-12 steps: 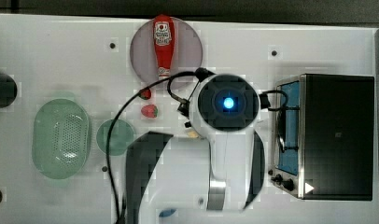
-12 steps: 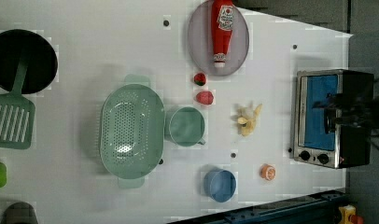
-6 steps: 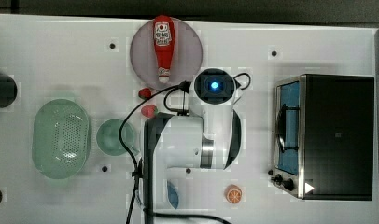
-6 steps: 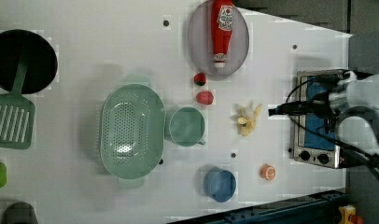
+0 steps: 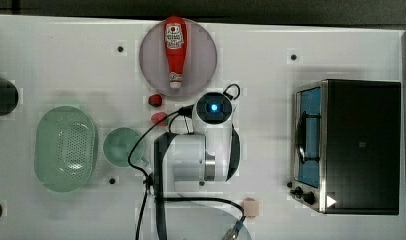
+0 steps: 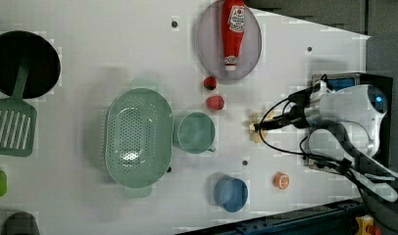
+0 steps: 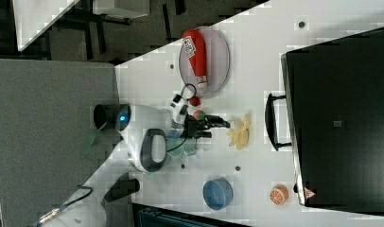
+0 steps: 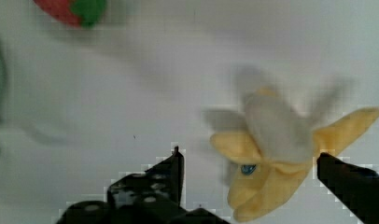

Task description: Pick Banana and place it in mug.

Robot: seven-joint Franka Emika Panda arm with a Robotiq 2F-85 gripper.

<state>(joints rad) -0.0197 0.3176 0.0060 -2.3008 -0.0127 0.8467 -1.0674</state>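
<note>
I should next grab the banana with my gripper by its yellow skin below the white peeled tip (image 6: 256, 135), so that I can put the banana in the mug (image 6: 196, 132).
The banana (image 8: 271, 158) is a peeled yellow toy with splayed skin, lying on the white table (image 6: 89, 58). It lies between the mug and the toaster oven in the left view (image 6: 257, 131) and shows in the right view (image 7: 240, 131). My gripper (image 8: 248, 156) is open, just above the banana, with one black finger on each side of it. The gripper also shows in the left view (image 6: 261, 126) and the right view (image 7: 219, 129). The mug (image 6: 196, 132) is small, round and mint green, and stands upright and empty beside the colander (image 5: 122, 146).
A green colander (image 6: 138, 137) stands next to the mug. A ketchup bottle (image 6: 232, 34) lies on a grey plate (image 6: 251, 54). Two red strawberries (image 6: 214, 102), a blue bowl (image 6: 231, 193) and an orange slice (image 6: 281, 180) lie around. The toaster oven (image 5: 358, 145) stands close behind the arm.
The arm has lowered the open gripper almost straight down over the banana. The objects have not moved.
</note>
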